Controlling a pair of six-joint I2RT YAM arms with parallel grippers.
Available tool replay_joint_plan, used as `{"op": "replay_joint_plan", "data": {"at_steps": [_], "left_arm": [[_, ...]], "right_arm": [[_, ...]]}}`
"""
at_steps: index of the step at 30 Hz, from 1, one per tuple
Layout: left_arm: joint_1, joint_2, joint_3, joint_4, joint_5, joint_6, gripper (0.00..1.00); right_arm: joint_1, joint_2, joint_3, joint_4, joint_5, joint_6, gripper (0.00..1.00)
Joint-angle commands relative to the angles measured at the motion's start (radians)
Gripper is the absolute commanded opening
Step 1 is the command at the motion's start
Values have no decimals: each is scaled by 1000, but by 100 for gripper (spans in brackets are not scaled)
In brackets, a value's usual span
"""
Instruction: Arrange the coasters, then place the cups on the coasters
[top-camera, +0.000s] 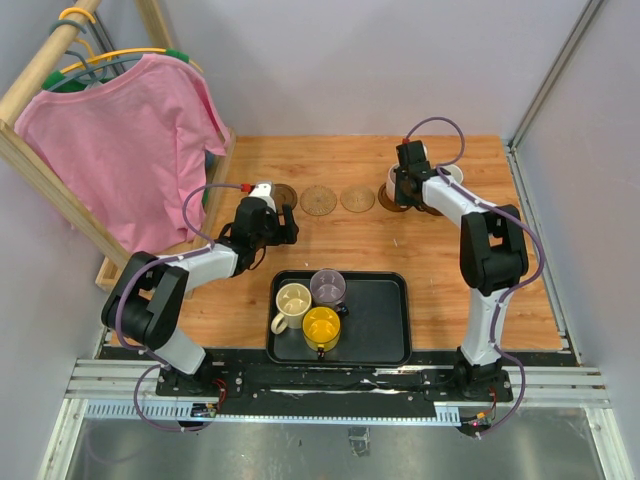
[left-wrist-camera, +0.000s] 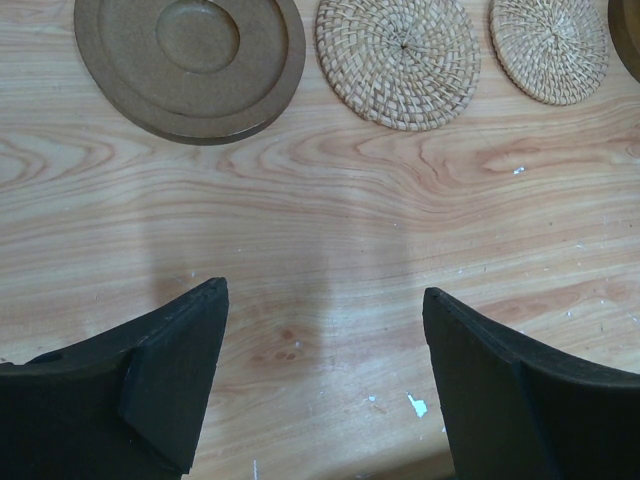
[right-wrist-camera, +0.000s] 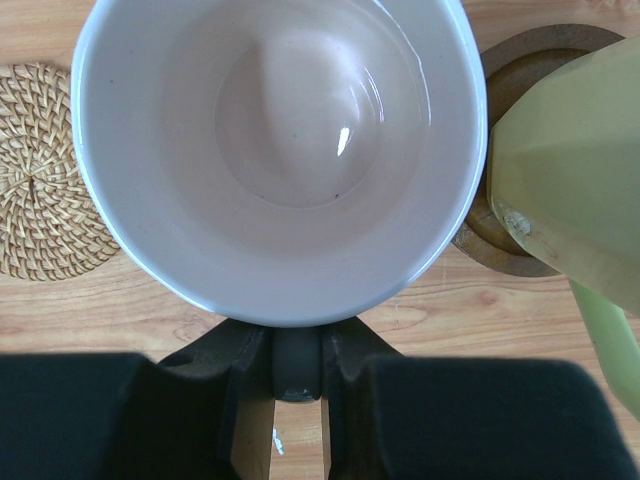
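The pale pink cup (top-camera: 390, 183) is upright over its dark coaster, beside the yellow-green cup, and would land on the coaster, so the robot's right gripper needs to open now.
Coasters lie in a row across the table: a dark brown one (top-camera: 283, 193) (left-wrist-camera: 190, 60), then two tan woven ones (top-camera: 318, 200) (top-camera: 357, 199) (left-wrist-camera: 398, 55) (left-wrist-camera: 550, 45). My left gripper (top-camera: 285, 226) (left-wrist-camera: 325, 300) hovers open just in front of them, with only bare wood between its fingers. My right gripper (top-camera: 405, 188) (right-wrist-camera: 297, 365) is shut on the dark handle of the pale pink cup (top-camera: 390, 183) (right-wrist-camera: 280, 140), over a dark coaster (top-camera: 391, 206). Beside it the yellow-green cup (top-camera: 450, 175) (right-wrist-camera: 570, 170) stands on a dark coaster (right-wrist-camera: 495, 245).
A black tray (top-camera: 385, 335) near the front holds the cream cup (top-camera: 293, 300), the grey-purple cup (top-camera: 327, 285) and the yellow cup (top-camera: 322, 327). A wooden rack with a pink shirt (top-camera: 130, 150) leans at the back left. Walls close the table's sides.
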Motion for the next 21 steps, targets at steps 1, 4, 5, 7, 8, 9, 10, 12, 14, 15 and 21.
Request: {"op": "replay_joint_plan", "data": {"at_steps": [1, 4, 5, 7, 8, 9, 10, 12, 14, 15, 21], "left_arm": [[-8, 8, 27, 20, 3, 0, 82], [-9, 10, 27, 21, 6, -2, 83], [-8, 10, 27, 21, 7, -4, 82], [-8, 11, 27, 23, 10, -6, 83], [-8, 12, 27, 24, 11, -6, 83], [-8, 12, 27, 23, 13, -7, 83], [-8, 12, 27, 23, 14, -7, 83], [-8, 11, 26, 23, 16, -8, 83], [-8, 10, 25, 21, 15, -8, 82], [-8, 8, 25, 21, 15, -8, 83], [-8, 1, 21, 20, 13, -7, 83]], "right_arm": [[-13, -60, -8, 12, -26, 10, 1], [-11, -70, -7, -1, -36, 6, 1], [-9, -72, -7, -4, -38, 3, 1], [-9, -72, -6, -8, -38, -1, 1], [-10, -72, -5, -11, -36, -3, 1], [-9, -71, -4, -12, -33, -5, 1], [-10, -70, -4, -14, -32, -5, 1], [-9, -68, -3, -18, -31, -5, 1], [-9, -66, -5, -18, -34, -6, 9], [-9, -66, -4, -19, -37, -4, 14], [-8, -73, -6, -19, -46, -4, 37]]}}
